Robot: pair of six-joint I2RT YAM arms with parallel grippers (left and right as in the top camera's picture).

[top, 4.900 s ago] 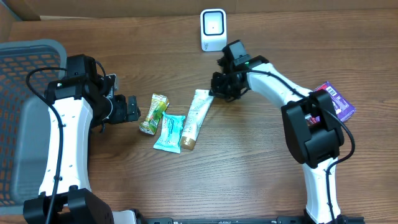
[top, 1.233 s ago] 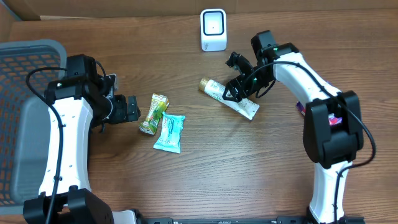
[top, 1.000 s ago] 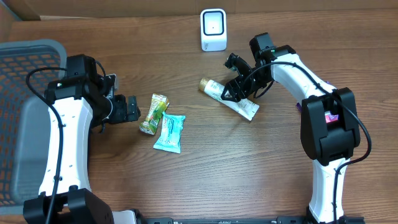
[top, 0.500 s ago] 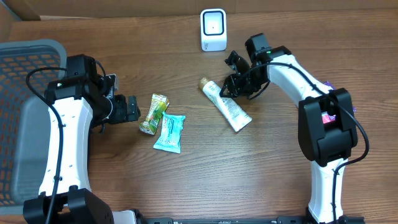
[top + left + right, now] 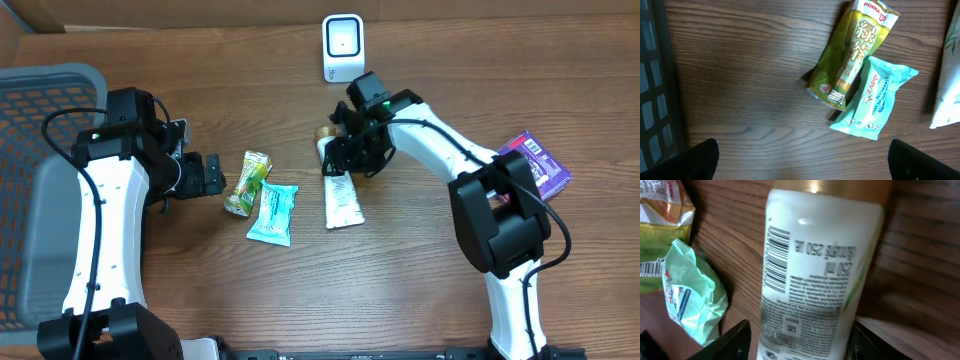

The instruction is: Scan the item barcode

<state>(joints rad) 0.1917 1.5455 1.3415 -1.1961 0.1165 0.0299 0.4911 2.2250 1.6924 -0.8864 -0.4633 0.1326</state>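
Note:
My right gripper will next grab the white tube across its body below the printed barcode [image 5: 776, 260], with a finger on each side. The barcode will stay uncovered so it can be scanned.
The item is a white tube [image 5: 341, 196] with a gold cap, lying on the table with its cap toward the white scanner [image 5: 342, 47] at the back. My right gripper [image 5: 345, 152] is over the tube's cap end. In the right wrist view the tube [image 5: 815, 280] lies between the two fingers, barcode [image 5: 776, 260] facing up. The right gripper [image 5: 805, 342] stands open, with a thin gap showing at the left finger [image 5: 735, 340]. My left gripper [image 5: 214, 175] hangs open to the left, and in its wrist view the gripper [image 5: 805, 165] holds nothing.
A green tea packet [image 5: 248, 182] and a teal packet [image 5: 273, 214] lie side by side left of the tube. A purple box [image 5: 538, 163] sits at the right. A grey basket [image 5: 40, 150] fills the left edge. A cardboard wall runs along the back.
My right gripper has moved left toward the packets, and the tube has swung round with it, from slanting rightward to pointing at the front edge. The left arm has not moved.

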